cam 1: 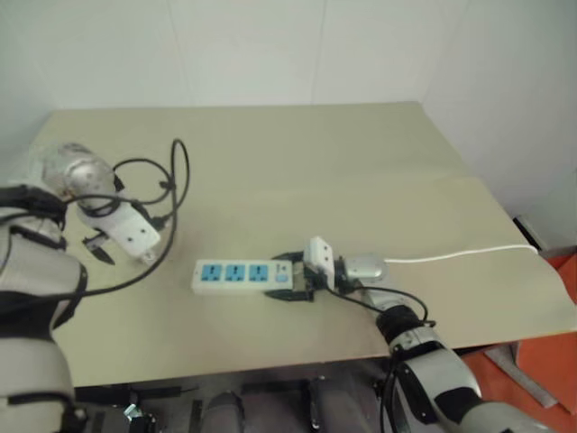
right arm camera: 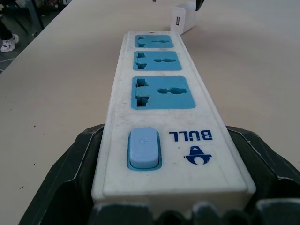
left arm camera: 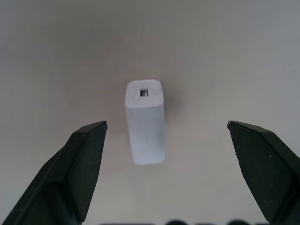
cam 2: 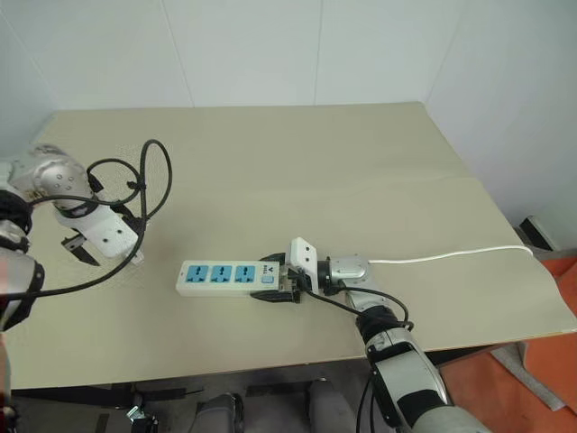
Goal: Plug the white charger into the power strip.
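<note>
My left gripper would miss above the charger's top [left arm camera: 144, 93]; it must lower, then close.
The power strip [cam 1: 233, 275], a white bar with three blue sockets, lies flat near the table's front. My right gripper [cam 1: 290, 278] is shut on its switch end, one black finger pressed to each long side. The white charger [left arm camera: 145, 123] lies on the table off the strip's far end, also seen past the last socket in the right wrist view [right arm camera: 182, 19]. My left gripper [left arm camera: 167, 123] hangs above the charger, pointing down at it. Its fingers [left arm camera: 89, 154] are open wide on either side of the charger and do not touch it.
The strip's thin white cord [cam 1: 460, 255] runs right, off the edge of the beige table [cam 1: 361, 162]. Black cables [cam 1: 176, 180] loop from my left wrist over the table's left part. A white wall stands behind the table.
</note>
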